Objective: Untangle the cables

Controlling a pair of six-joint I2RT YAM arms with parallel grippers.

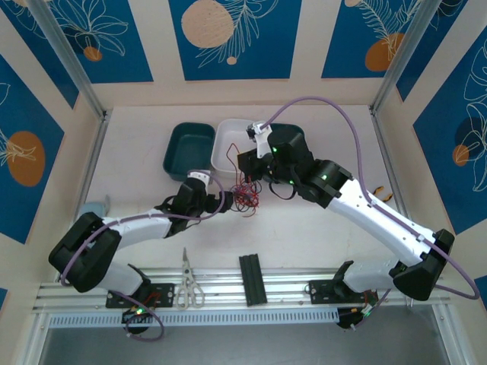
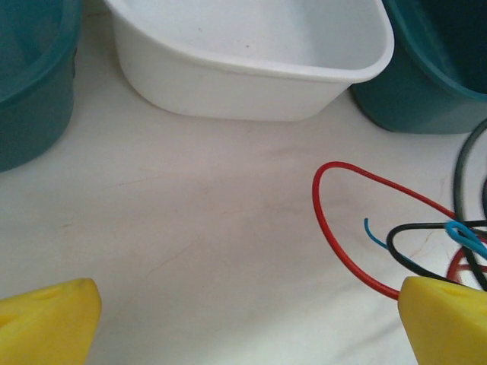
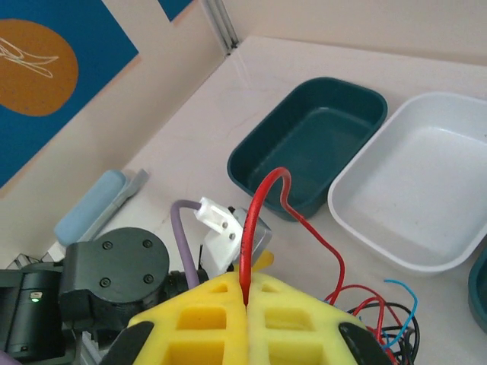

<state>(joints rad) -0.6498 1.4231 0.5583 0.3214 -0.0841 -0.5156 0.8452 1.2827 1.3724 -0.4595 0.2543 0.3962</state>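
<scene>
I will next grab the red loop (image 2: 327, 228) and black piece of cable at the edge of the tangle with my left gripper, so my right gripper can untangle its red cable.
The cables (image 1: 245, 196) lie as a small tangle of red, black and blue wires on the white table, in front of the trays. My right gripper (image 3: 245, 293) is shut on one red cable (image 3: 259, 205). That cable arcs up from between the yellow fingers and drops to the tangle (image 3: 380, 319) at lower right. From above, the right gripper (image 1: 248, 173) hangs high up, a little behind the tangle. My left gripper (image 2: 247, 327) is open just left of it, low over bare table. A red loop (image 2: 327, 228) with black and blue strands reaches its right fingertip (image 2: 445, 319).
A teal tray (image 1: 189, 150), a white tray (image 1: 228, 144) and a second teal tray (image 1: 293, 131) stand in a row behind the cables. Scissors (image 1: 186, 283) and a black block (image 1: 251, 277) rest at the near edge. A pale blue object (image 1: 95, 207) lies far left.
</scene>
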